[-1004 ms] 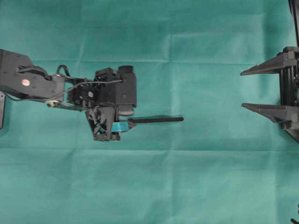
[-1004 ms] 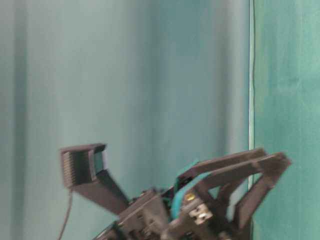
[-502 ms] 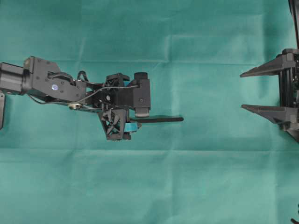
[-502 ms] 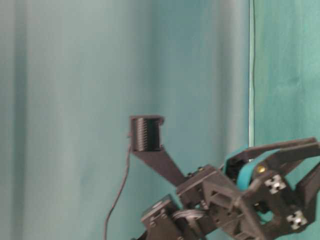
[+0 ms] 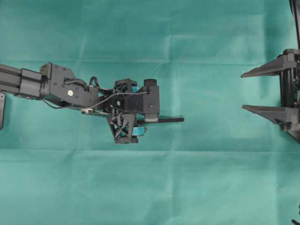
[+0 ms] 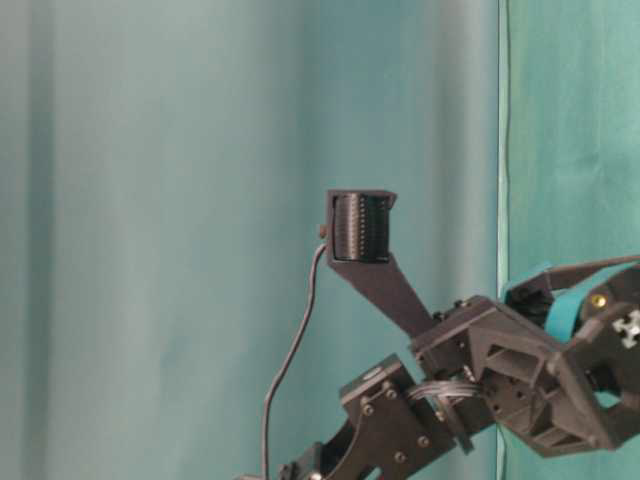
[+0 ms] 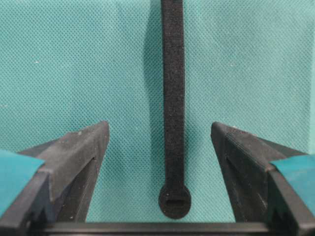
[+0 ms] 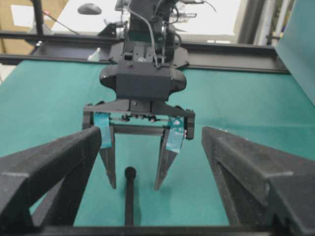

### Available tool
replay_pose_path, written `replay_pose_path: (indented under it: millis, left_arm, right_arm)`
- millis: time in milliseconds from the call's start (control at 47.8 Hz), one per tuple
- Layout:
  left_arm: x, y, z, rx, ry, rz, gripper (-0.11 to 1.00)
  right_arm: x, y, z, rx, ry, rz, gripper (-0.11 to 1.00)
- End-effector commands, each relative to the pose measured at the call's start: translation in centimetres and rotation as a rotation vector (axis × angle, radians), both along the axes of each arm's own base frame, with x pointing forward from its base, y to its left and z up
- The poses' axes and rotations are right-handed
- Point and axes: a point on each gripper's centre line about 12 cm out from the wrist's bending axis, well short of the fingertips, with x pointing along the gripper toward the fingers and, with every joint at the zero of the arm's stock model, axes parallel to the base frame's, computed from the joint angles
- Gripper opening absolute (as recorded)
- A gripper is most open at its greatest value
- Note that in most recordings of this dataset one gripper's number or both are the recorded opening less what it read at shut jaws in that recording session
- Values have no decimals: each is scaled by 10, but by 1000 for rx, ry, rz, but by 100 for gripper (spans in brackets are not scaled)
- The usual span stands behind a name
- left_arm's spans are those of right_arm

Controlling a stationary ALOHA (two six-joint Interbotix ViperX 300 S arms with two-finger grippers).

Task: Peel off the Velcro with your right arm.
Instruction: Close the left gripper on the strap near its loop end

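Note:
My left gripper is to grab it next by its rounded end point(image 7: 174, 195), which leaves the Velcro's long piece point(image 7: 173, 73) free for my right arm to peel.
The Velcro point(image 5: 166, 120) is a thin black strap lying flat on the green cloth. In the left wrist view the Velcro point(image 7: 172, 98) runs straight up the frame, and its rounded end point(image 7: 174, 200) lies between the teal-striped fingers. My left gripper point(image 5: 139, 120) points down over that end, open, with a finger on each side and a clear gap to the strap. From the right wrist view, the left gripper point(image 8: 135, 187) straddles the Velcro point(image 8: 129, 201) with its tips low over the cloth. My right gripper point(image 5: 243, 90) stands open at the right edge, far from the strap and holding nothing.
Green cloth point(image 5: 150, 187) covers the whole table, and a green curtain point(image 6: 150, 200) hangs behind it. The left arm point(image 6: 480, 360) with its wrist camera point(image 6: 360, 228) fills the lower right of the table-level view. A black frame rail point(image 8: 236, 49) runs along the table's far edge.
The left arm has reached further right, bringing its open gripper over the strap's rounded end. The strap and the right arm have not moved.

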Motion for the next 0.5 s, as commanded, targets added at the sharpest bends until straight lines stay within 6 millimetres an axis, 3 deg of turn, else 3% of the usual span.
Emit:
replay_pose_path:
  millis: [0, 314, 377, 481]
  left_arm:
    - [7, 0, 10, 1, -38, -1, 82]
    - [7, -1, 6, 1, -29, -4, 76]
    - [7, -3, 6, 3, -28, -9, 66]
    - [6, -5, 6, 4, -23, -15, 37]
  right_arm:
    - [1, 0, 5, 0, -21, 0, 69]
    - [1, 0, 5, 0, -21, 0, 69]
    - [1, 0, 6, -2, -23, 1, 69]
    - [1, 0, 6, -2, -23, 1, 69]
